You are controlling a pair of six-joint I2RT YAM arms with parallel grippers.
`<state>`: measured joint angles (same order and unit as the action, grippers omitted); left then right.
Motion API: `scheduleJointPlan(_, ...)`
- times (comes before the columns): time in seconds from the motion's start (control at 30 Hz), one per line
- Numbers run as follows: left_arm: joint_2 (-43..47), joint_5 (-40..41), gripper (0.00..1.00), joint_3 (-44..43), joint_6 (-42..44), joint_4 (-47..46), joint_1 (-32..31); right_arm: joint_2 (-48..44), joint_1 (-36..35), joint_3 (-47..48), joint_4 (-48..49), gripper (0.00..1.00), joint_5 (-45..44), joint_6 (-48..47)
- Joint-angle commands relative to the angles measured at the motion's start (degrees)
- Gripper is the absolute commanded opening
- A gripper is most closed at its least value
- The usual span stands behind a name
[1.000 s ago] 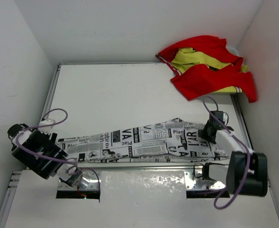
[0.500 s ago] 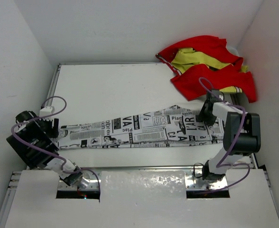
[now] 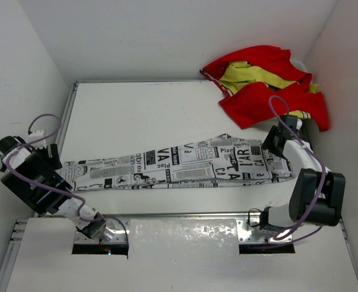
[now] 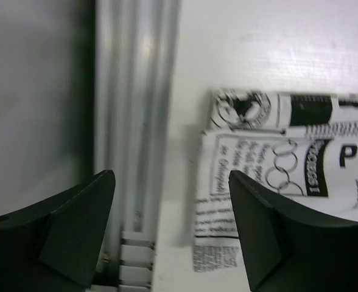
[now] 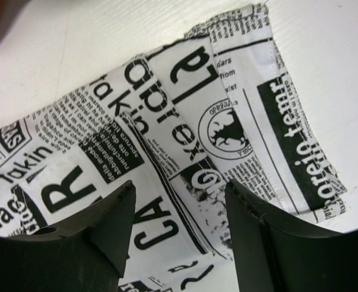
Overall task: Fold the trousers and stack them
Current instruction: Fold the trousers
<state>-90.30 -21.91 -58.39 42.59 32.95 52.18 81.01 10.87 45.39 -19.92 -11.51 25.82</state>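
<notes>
I should next fold the leg-hem edge over toward the waist, so I need to grab the leg-hem edge (image 3: 65,171) of the trousers (image 3: 179,167) with my left gripper.
The trousers (image 3: 179,167), white with black newspaper print, lie flat in a long strip across the table from left to right. My left gripper (image 3: 53,157) is open and empty at the leg-hem end. In the left wrist view it (image 4: 171,226) hovers over the table's edge, with the hem (image 4: 258,152) under its right finger (image 4: 270,237). My right gripper (image 3: 271,145) is open and empty over the waist end. In the right wrist view it (image 5: 179,228) sits just above the printed cloth (image 5: 185,121) without holding it.
A red and yellow garment (image 3: 264,85) lies bunched at the back right corner. A metal rail (image 4: 136,121) runs along the table's left edge, close to my left gripper. White walls close in the table on the left, back and right.
The trousers have moved away from the near edge and now lie stretched out straighter. My left gripper has moved left, off the hem. My right gripper has moved back and right.
</notes>
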Motion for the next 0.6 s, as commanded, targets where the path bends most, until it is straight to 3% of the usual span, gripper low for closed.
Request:
scheduleJointPlan(0.0, -1.89, -1.21, 0.74, 3.36, -0.05, 5.46, -0.41, -1.56, 0.28, -1.18, -1.08, 0.59, 1.14, -1.39)
scheduleJointPlan(0.17, -5.58, -0.5, 0.76, 8.64, -1.1, 2.3, -2.34, -1.47, 6.77, -3.1, -1.88, 0.59, 7.89, 1.68)
scheduleJointPlan(0.33, -9.36, 3.71, 0.72, 11.63, -1.98, -0.34, -4.63, -2.7, 7.76, -3.2, -2.84, 0.59, 5.62, 0.2)
scheduleJointPlan(0.43, -12.53, 2.93, 0.34, 10.14, -1.55, 1.94, -4.55, -3.49, 7.76, -3.02, -3.28, 0.59, 4.39, -1.56)
scheduleJointPlan(0.47, -12.7, 2.32, 0.09, 9.36, -1.28, 2.55, -4.55, -3.67, 7.76, -3.02, -3.54, 0.59, 4.04, -2.0)
scheduleJointPlan(0.5, -12.62, 1.09, 0.0, 8.04, -1.45, 2.99, -4.37, -3.84, 7.76, -3.02, -3.63, 0.6, 3.17, -2.96)
scheduleJointPlan(0.57, -11.39, -0.49, 0.0, 4.89, -1.54, 4.49, -3.76, -4.11, 7.76, -3.11, -3.81, 0.6, 2.46, -4.11)
